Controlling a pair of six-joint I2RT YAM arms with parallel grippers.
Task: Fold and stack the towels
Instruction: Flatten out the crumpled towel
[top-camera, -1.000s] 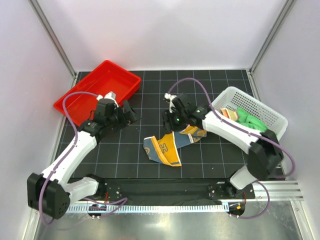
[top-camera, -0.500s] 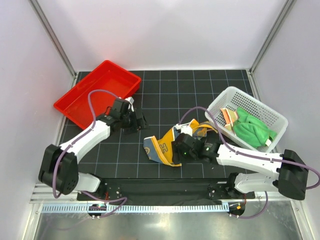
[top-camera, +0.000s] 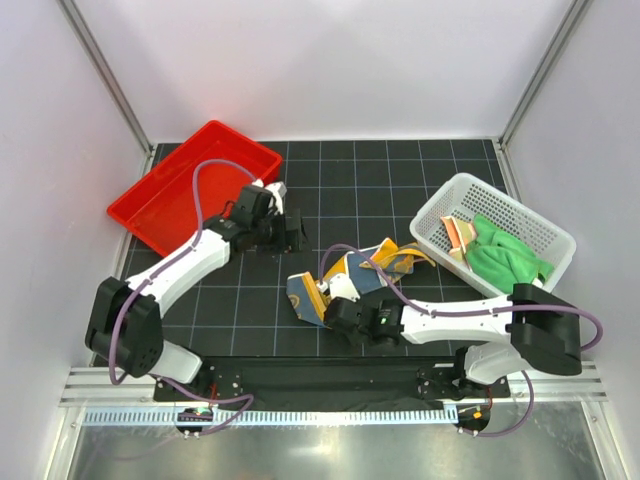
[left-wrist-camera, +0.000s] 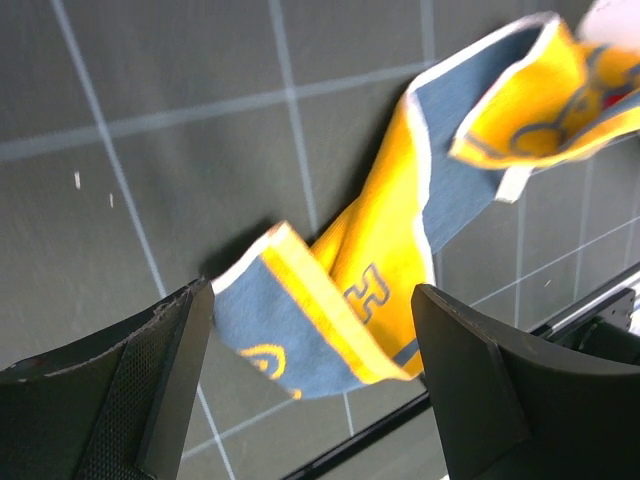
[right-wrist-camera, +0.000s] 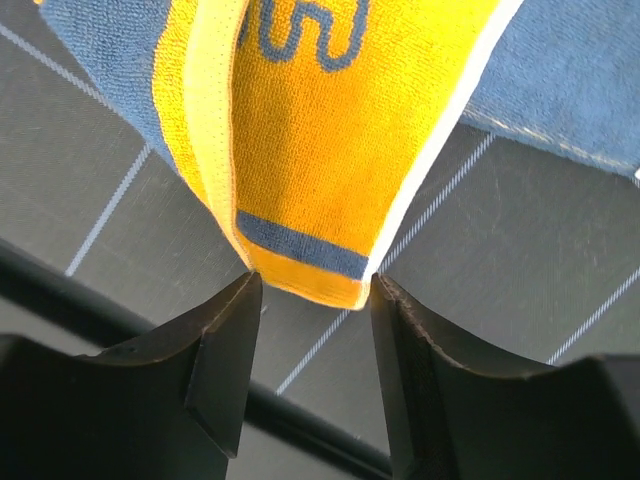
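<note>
The yellow-orange towel needs my right gripper to grip it by its near corner (right-wrist-camera: 309, 282), so its edge stays free for my left gripper to help spread it for folding.
The yellow-orange towel (top-camera: 345, 280) with grey-blue lettering lies crumpled mid-mat. My right gripper (top-camera: 335, 312) is low at its near edge. In the right wrist view the gripper (right-wrist-camera: 315, 285) is open, and the towel's near corner (right-wrist-camera: 310, 180) reaches just between the fingertips (right-wrist-camera: 228, 340). My left gripper (top-camera: 292, 232) is open and hovers just beyond the towel's left end. In the left wrist view the towel (left-wrist-camera: 385, 250) shows past the spread fingers (left-wrist-camera: 170, 370). The green towel (top-camera: 508, 262) and the striped dotted towel (top-camera: 458, 232) lie in the basket.
A white perforated basket (top-camera: 545, 228) stands at the right. A red tray (top-camera: 190, 170) sits at the far left, just behind the left arm. A black rail (top-camera: 320, 375) runs along the mat's near edge, close to the right gripper.
My right arm has swung from the far side of the yellow towel down to its near corner. My left gripper has moved right, toward the towel.
</note>
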